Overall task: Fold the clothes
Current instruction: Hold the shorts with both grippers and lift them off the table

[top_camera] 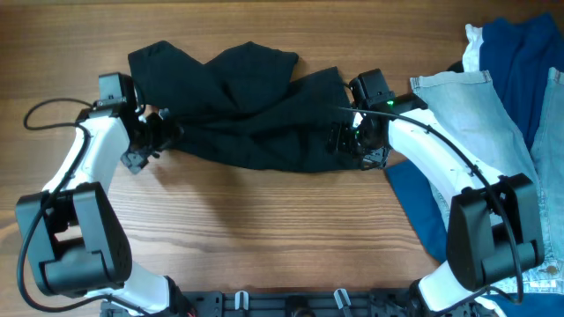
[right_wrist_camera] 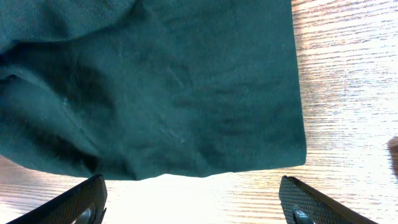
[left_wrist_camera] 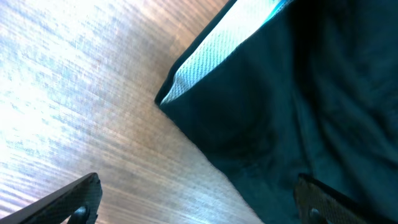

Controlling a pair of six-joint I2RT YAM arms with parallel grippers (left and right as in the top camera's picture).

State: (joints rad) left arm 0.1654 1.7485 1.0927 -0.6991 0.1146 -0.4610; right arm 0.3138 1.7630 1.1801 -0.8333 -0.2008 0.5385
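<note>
I should next grip the black garment's corner (left_wrist_camera: 170,101) by the pale hem with my left gripper, to spread it open flat for folding.
The black shorts-like garment (top_camera: 238,110) lies crumpled across the middle of the table. My left gripper (top_camera: 157,132) is open at its left end; in the left wrist view the dark cloth (left_wrist_camera: 292,106) with a pale hem strip lies between and ahead of the open fingers (left_wrist_camera: 199,205). My right gripper (top_camera: 351,141) is open at the garment's right end; in the right wrist view the cloth edge (right_wrist_camera: 161,93) lies just ahead of the spread fingers (right_wrist_camera: 196,205), which hold nothing.
Light-blue denim jeans (top_camera: 480,114) and dark blue cloth (top_camera: 520,44) lie piled at the right side, with more dark blue cloth (top_camera: 423,202) under the right arm. Wooden table (top_camera: 264,229) shows in front.
</note>
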